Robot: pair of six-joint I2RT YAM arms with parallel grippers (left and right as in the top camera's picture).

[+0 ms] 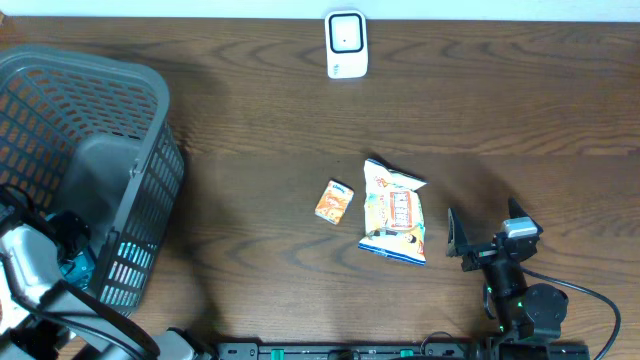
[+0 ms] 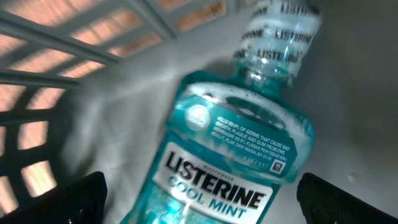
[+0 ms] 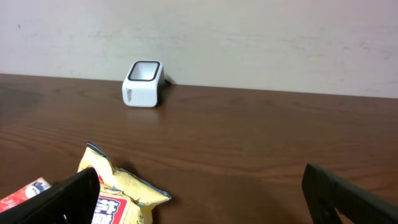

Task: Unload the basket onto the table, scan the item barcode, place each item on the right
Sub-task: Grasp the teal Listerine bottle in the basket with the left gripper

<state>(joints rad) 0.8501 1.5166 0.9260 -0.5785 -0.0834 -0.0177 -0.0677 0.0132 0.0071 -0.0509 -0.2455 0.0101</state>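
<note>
Next, my left gripper grabs both sides of its labeled body (image 1: 79,266) (image 2: 214,182) to lay the mouthwash bottle flat for scanning, and the bottle's label side stays uncovered.
A teal Listerine mouthwash bottle (image 2: 230,162) lies on its side on the floor of the grey basket (image 1: 100,100), cap toward the far wall. My left gripper (image 2: 208,202) hangs open right over it, one finger on each side of the label, not touching it. The white barcode scanner (image 1: 347,45) stands at the table's far edge, also visible as the scanner (image 3: 142,84) against the wall. My right gripper (image 1: 487,225) is open and empty near the front right, just right of a yellow snack bag (image 1: 394,212).
A small orange box (image 1: 334,201) lies left of the snack bag in mid table. The basket's slatted walls (image 2: 74,37) close in around my left gripper. The table top (image 1: 260,130) between basket and scanner is dark wood.
</note>
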